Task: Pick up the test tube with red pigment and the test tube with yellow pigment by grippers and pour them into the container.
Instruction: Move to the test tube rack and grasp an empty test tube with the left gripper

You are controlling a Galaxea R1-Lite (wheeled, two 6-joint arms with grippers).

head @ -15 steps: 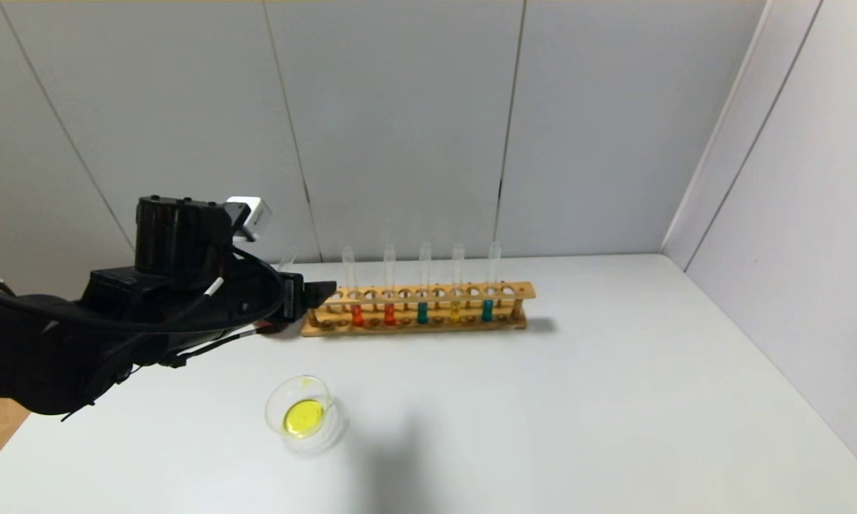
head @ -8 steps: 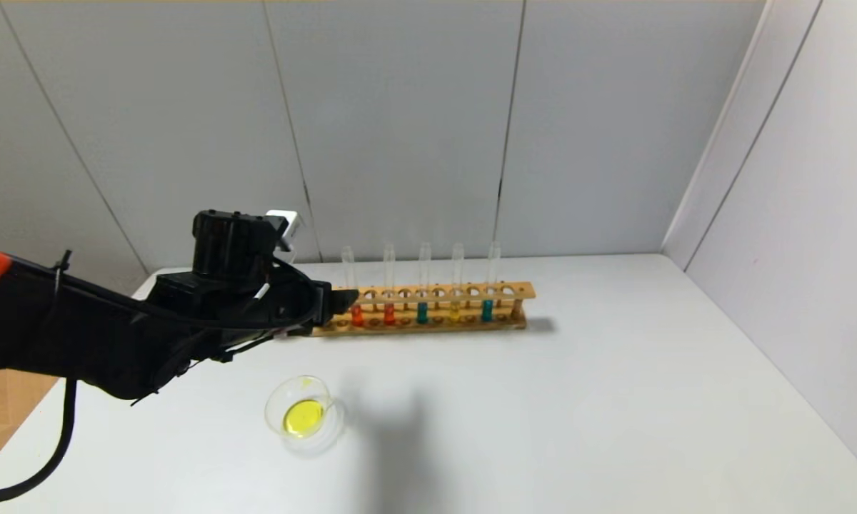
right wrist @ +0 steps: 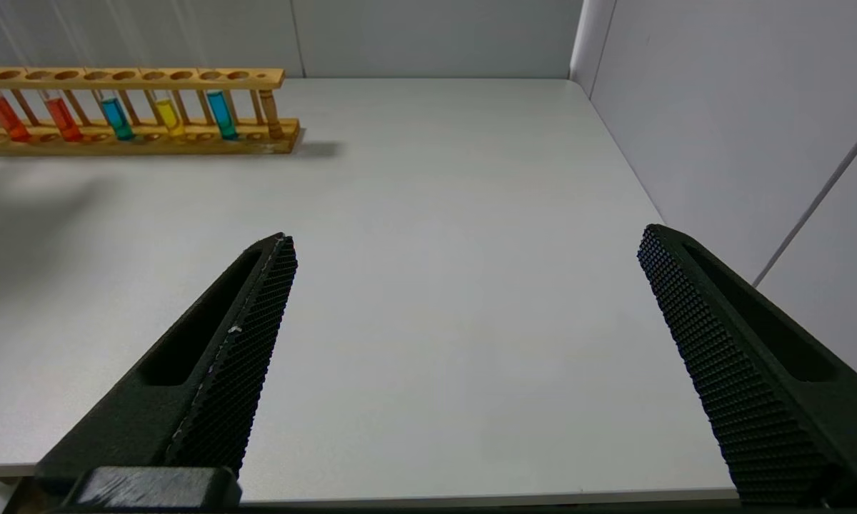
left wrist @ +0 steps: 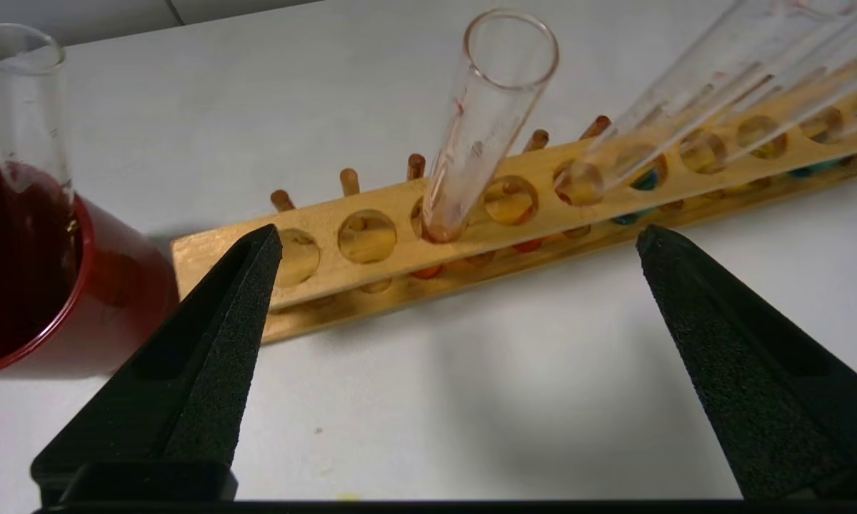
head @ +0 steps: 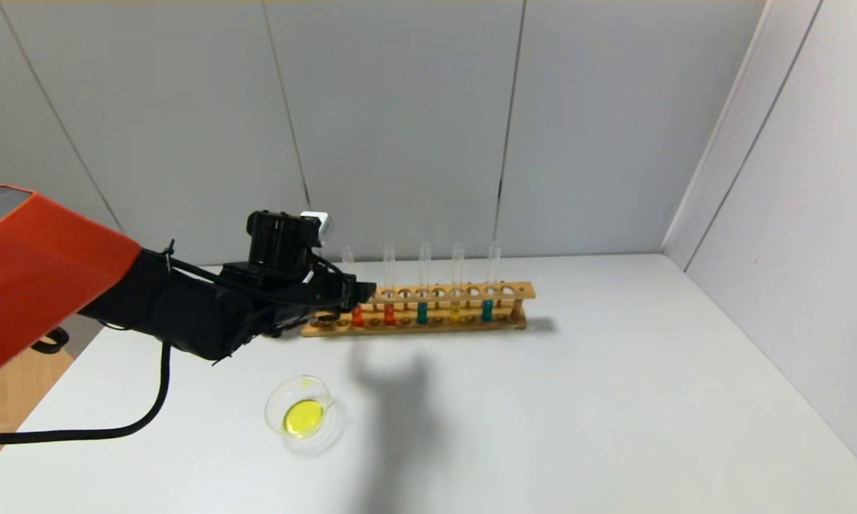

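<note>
My left gripper should next grab the red test tube by its clear upper part (left wrist: 487,124) to pour it, as the lower half of the tube is inside the wooden rack (left wrist: 366,235).
A wooden rack (head: 514,291) at the back of the table holds two red tubes (head: 357,314), a yellow tube (head: 455,311) and two teal tubes. My left gripper (head: 353,294) is open and empty at the rack's left end. In the left wrist view the leftmost red tube (left wrist: 485,121) stands just ahead, between the spread jaws of my left gripper (left wrist: 458,239), untouched. The clear glass container (head: 275,403) sits near the front left with yellow liquid in it. My right gripper (right wrist: 464,243) is open and empty over the table's front right, outside the head view.
A dark red cup (left wrist: 114,285) stands just left of the rack with an empty clear tube (left wrist: 21,93) in it; the left arm hides it in the head view. Walls close off the table's back and right.
My left arm has reached forward and right, bringing its open gripper from beside the rack's left end up to the leftmost red tube. The tubes and the container have not moved.
</note>
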